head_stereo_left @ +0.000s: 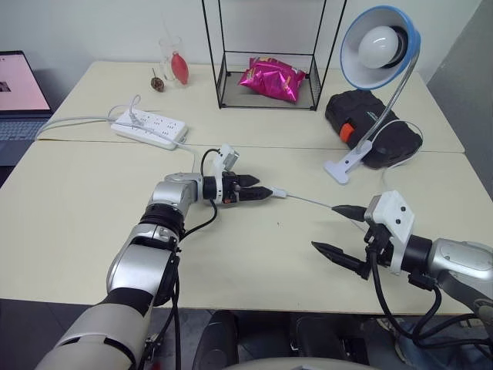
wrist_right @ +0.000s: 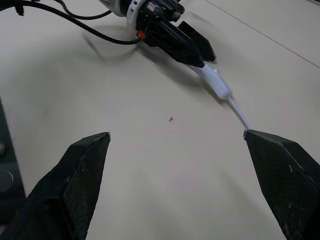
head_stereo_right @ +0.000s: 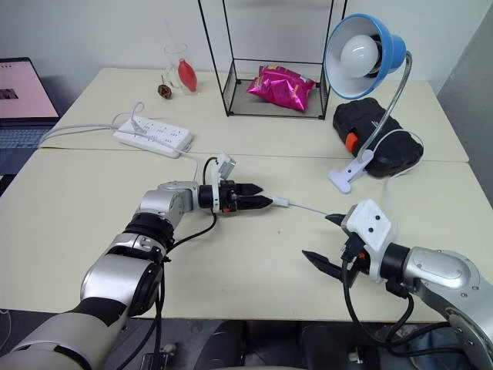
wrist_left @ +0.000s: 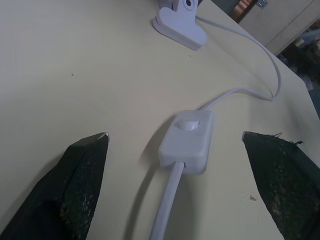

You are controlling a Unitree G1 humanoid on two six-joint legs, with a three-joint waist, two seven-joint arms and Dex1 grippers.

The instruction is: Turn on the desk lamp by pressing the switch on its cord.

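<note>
My left gripper will next grab the switch by its flat long sides, because the top side of the switch has a rounded button (wrist_left: 189, 124).
The desk lamp (head_stereo_left: 380, 48), with a blue-rimmed shade and white bulb, stands at the back right on its white clamp base (head_stereo_left: 343, 165). Its thin white cord (head_stereo_left: 310, 201) runs across the table to the small white switch (head_stereo_left: 279, 193). My left gripper (head_stereo_left: 259, 187) lies low over the table, open, pointing right. In the left wrist view the switch (wrist_left: 187, 142) lies on the table between and just past its fingertips, touching neither. My right gripper (head_stereo_left: 326, 229) hovers open near the front right, its far fingertip (wrist_right: 250, 136) close to the cord.
A white power strip (head_stereo_left: 150, 128) lies at the back left. A black wire rack (head_stereo_left: 268, 96) holds a pink snack bag (head_stereo_left: 271, 78). A black case (head_stereo_left: 374, 128) sits behind the clamp. A glass (head_stereo_left: 175, 60) stands at the back, and a laptop (head_stereo_left: 17, 96) sits at the left edge.
</note>
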